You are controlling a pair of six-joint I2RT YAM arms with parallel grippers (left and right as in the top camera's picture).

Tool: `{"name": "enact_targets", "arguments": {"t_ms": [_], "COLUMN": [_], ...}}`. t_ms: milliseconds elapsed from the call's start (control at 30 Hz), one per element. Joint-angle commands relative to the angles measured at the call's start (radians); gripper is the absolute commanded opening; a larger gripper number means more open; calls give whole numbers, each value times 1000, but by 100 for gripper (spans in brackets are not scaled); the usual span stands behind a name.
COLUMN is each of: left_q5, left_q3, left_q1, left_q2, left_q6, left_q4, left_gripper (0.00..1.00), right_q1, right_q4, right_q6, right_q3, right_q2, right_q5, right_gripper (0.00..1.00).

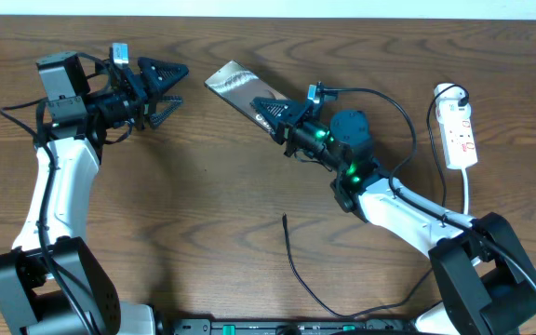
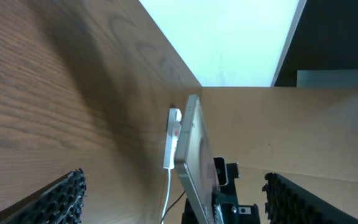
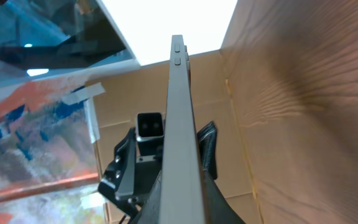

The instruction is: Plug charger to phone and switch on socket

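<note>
I should reach the phone with my left gripper and grab it by its loose end (image 1: 227, 79), opposite the right gripper. The phone's other end then stays open to plug the charger (image 1: 298, 270).
The phone (image 1: 235, 86) is lifted off the table, tilted, with my right gripper (image 1: 282, 116) shut on its lower end. In the right wrist view I see the phone (image 3: 181, 124) edge-on, rising from between the jaws of the right gripper (image 3: 182, 208). My left gripper (image 1: 167, 91) hangs wide open to the phone's left, holding nothing. In the left wrist view its gripper (image 2: 174, 180) faces the phone (image 2: 193, 155) edge-on. The charger (image 1: 298, 270) lies loose on the table, its plug tip (image 1: 285, 219) below the right arm. The socket (image 1: 460, 132) lies flat at the far right.
The socket's white lead (image 1: 467, 195) runs down past the right arm's base. A black cable (image 1: 400, 112) loops from the right wrist back along the right arm. In the left wrist view the socket (image 2: 174, 134) shows just behind the phone.
</note>
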Motion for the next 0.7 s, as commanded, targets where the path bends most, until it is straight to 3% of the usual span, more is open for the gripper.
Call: {"name": "enact_targets", "arguments": {"t_ms": [0, 133, 367, 667], "left_q5": [30, 22, -23, -83], "left_q3": [9, 9, 9, 9], "left_q1": [-8, -28, -80, -115], "left_q2": [-18, -18, -18, -18], "left_q6": [-28, -64, -243, -301], "left_q4": [9, 74, 251, 316], "left_gripper": [89, 90, 90, 90], "right_q1": [23, 58, 126, 138], "right_q4": [41, 70, 100, 163], "right_q6": [11, 10, 11, 29], "right_q3": [10, 10, 10, 10], "right_q2": [-6, -6, -6, -6], "right_q5": [41, 117, 249, 334], "right_gripper": [1, 1, 1, 1]}}
